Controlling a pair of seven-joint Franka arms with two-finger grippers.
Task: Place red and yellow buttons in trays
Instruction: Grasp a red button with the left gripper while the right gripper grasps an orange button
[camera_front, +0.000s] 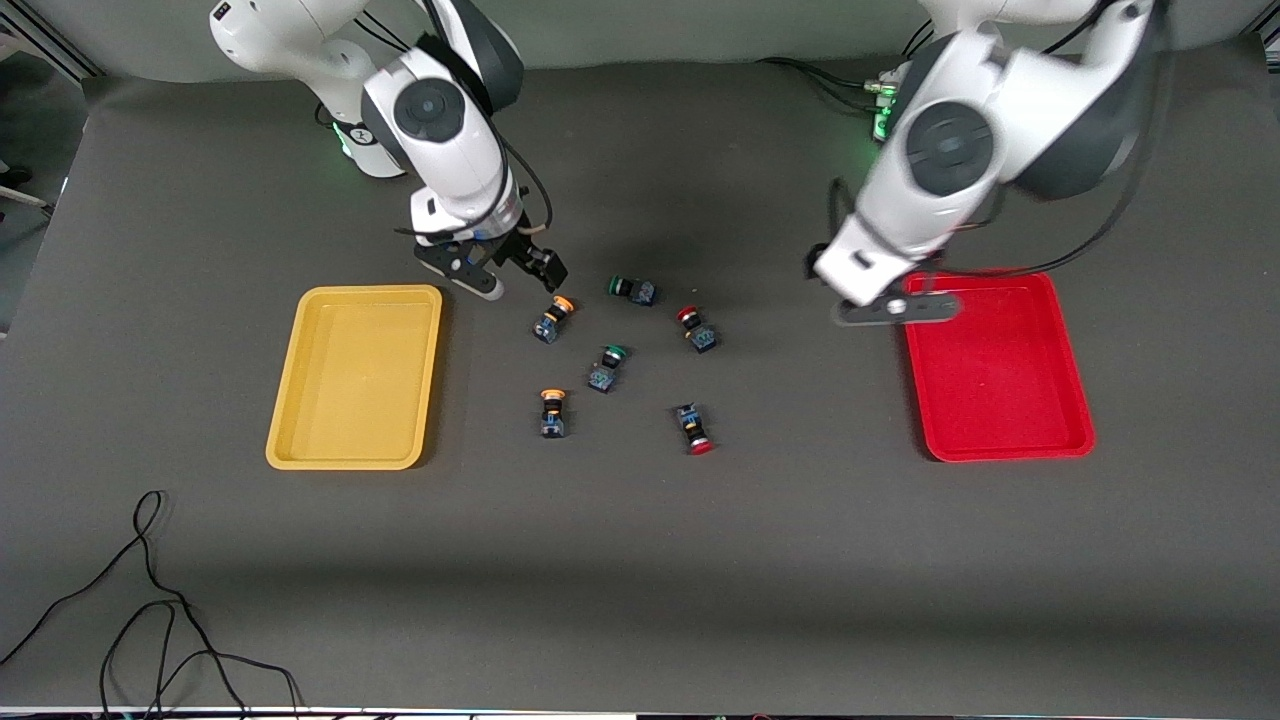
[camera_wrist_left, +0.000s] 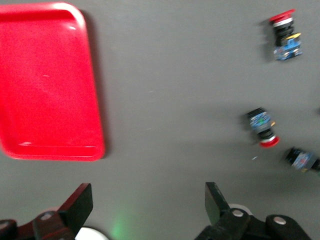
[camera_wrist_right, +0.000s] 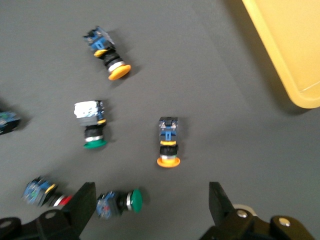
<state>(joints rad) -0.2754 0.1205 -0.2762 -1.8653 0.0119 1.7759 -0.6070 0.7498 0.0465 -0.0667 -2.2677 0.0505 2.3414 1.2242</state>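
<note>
The left gripper grabs the red button's black neck beneath the red cap (camera_front: 692, 323) next, so that the button goes into the red tray (camera_front: 995, 365).
Two yellow-capped buttons (camera_front: 553, 318) (camera_front: 552, 412) and two red-capped buttons (camera_front: 695, 330) (camera_front: 694, 430) lie on the dark table between the yellow tray (camera_front: 355, 375) and the red tray (camera_front: 995, 365). Both trays hold nothing. My right gripper (camera_front: 518, 272) is open and empty, well above the table beside the yellow button farther from the front camera (camera_wrist_right: 167, 142). Its wrist view also shows the other yellow button (camera_wrist_right: 107, 52) and the yellow tray's corner (camera_wrist_right: 290, 45). My left gripper (camera_front: 895, 308) is open (camera_wrist_left: 148, 205) and empty, over the red tray's (camera_wrist_left: 47, 80) robot-side corner. The red buttons (camera_wrist_left: 285, 35) (camera_wrist_left: 262, 127) show there.
Two green-capped buttons (camera_front: 632, 290) (camera_front: 607, 367) lie among the others; one (camera_wrist_right: 120, 202) sits between my right fingers' line of view. A black cable (camera_front: 150, 600) loops on the table near the front camera, at the right arm's end.
</note>
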